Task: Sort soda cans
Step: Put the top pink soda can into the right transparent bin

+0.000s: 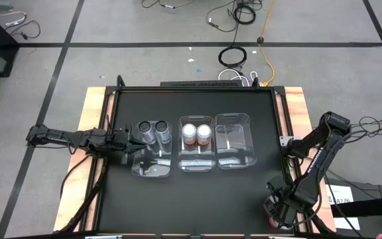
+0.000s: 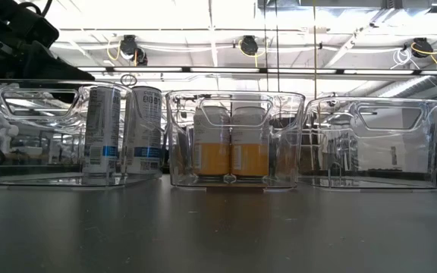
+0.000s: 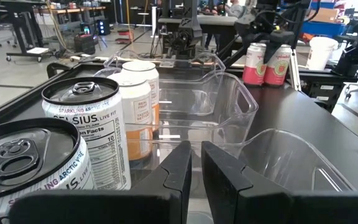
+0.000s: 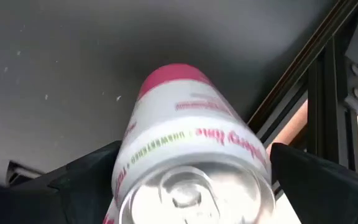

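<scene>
The red-pink raspberry lime can needs to be sorted into a bin, so my right gripper will next grab it by its pull-tab end.
Two white soda cans (image 1: 153, 131) with black tops stand in the left clear bin (image 1: 152, 169), and two orange and white cans (image 1: 196, 135) in the middle bin (image 1: 197, 164). The right bin (image 1: 235, 159) holds nothing. Two red-pink cans (image 3: 266, 62) stand upright at the table's near right corner. My right gripper (image 1: 278, 211) points down over one of them (image 4: 185, 130), open, with a finger on each side of the can's top. My left gripper (image 3: 196, 171) is slightly open and level at the left bin's left side, beside the white cans (image 3: 86, 130). My right gripper's open fingers (image 4: 86, 177) stand close on either side of the red-pink can's top end (image 4: 191, 186), coming from above and pointing down. Whether they touch it I cannot tell. The can stands upright on the table.
The three bins stand side by side across the table's middle (image 2: 234, 136). The black frame rail (image 4: 316, 68) of the table's edge runs right beside the red-pink can. Bare black table top (image 1: 197, 206) lies between the bins and the near edge.
</scene>
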`<state>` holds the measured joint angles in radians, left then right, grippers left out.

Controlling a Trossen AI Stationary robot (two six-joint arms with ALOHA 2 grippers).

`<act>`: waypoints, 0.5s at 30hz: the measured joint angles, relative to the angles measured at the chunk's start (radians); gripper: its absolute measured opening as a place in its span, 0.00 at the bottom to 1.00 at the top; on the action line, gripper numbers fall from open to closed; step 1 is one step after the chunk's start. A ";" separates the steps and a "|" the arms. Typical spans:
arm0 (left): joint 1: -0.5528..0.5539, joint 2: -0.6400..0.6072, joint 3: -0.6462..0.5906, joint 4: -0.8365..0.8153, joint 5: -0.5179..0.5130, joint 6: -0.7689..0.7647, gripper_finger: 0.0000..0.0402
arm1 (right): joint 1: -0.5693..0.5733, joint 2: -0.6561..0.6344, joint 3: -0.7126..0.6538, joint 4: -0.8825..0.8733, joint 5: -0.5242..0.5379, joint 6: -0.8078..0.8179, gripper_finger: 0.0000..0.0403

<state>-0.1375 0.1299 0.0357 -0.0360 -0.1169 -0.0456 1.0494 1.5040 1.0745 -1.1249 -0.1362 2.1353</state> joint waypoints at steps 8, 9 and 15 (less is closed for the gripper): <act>0.000 0.000 0.000 0.000 0.000 0.000 0.12 | 0.000 0.000 -0.016 0.023 0.003 0.000 0.88; 0.000 0.000 0.000 0.000 0.000 0.000 0.12 | 0.000 0.000 -0.016 0.024 0.004 0.002 0.84; 0.000 0.000 0.000 0.000 0.000 0.000 0.12 | 0.000 -0.001 -0.015 0.031 0.003 0.007 0.69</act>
<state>-0.1379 0.1299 0.0357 -0.0357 -0.1169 -0.0454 1.0492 1.5032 1.0592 -1.0939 -0.1329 2.1426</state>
